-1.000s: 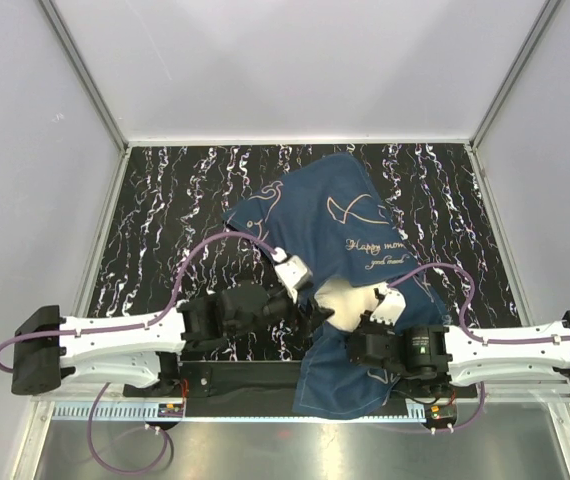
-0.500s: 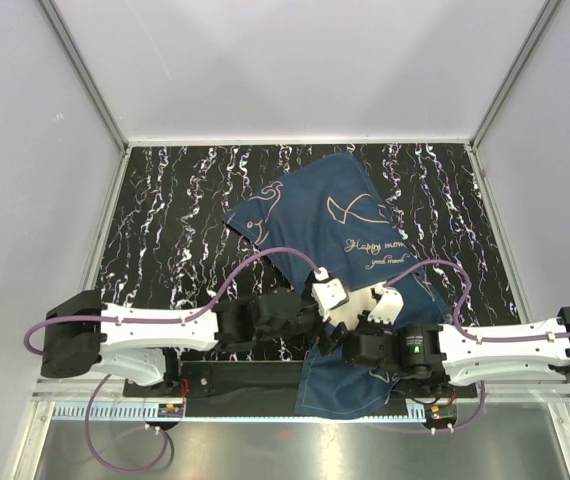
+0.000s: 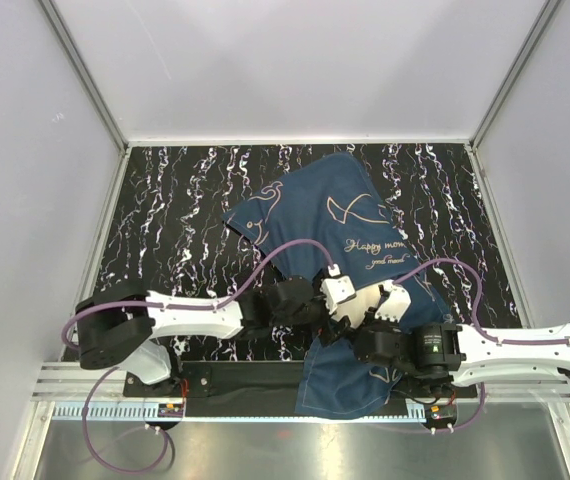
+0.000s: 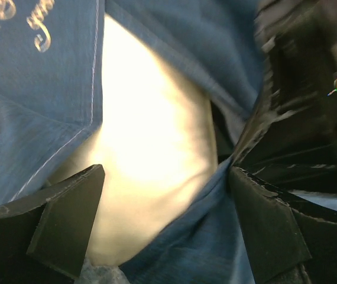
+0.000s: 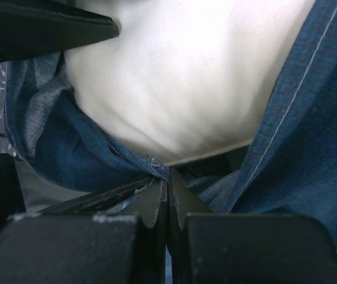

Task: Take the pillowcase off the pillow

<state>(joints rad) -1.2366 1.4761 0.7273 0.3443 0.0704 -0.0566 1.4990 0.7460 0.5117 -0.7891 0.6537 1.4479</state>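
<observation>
I next need to grab the exposed end (image 3: 362,302) of the cream pillow in the pillowcase opening (image 3: 380,282) with my left gripper, so the pillowcase can come off.
The navy pillowcase (image 3: 315,215) with gold fish drawings lies across the middle of the table, its open end toward the arms. The cream pillow (image 3: 367,299) bulges out of that opening. My left gripper (image 3: 353,312) is open. In the left wrist view its fingers (image 4: 68,219) stand on either side of the pillow's (image 4: 151,130) exposed end and a fold of pillowcase (image 4: 38,89), and the gripper (image 4: 168,222) is not closed on them. My right gripper (image 3: 365,336) is shut on the pillowcase hem (image 5: 156,168) just under the pillow (image 5: 186,71); its jaws (image 5: 168,186) are pressed together.
The table (image 3: 175,220) is black with white marbling, fenced by grey walls at the left, right and back. A metal rail (image 3: 235,405) runs along the near edge by the arm bases. The pillowcase's lower end hangs over this near edge (image 3: 340,395).
My left arm has swung right and forward until its gripper reached the pillow's exposed end. The right gripper has kept its hold on the hem and shifted slightly.
</observation>
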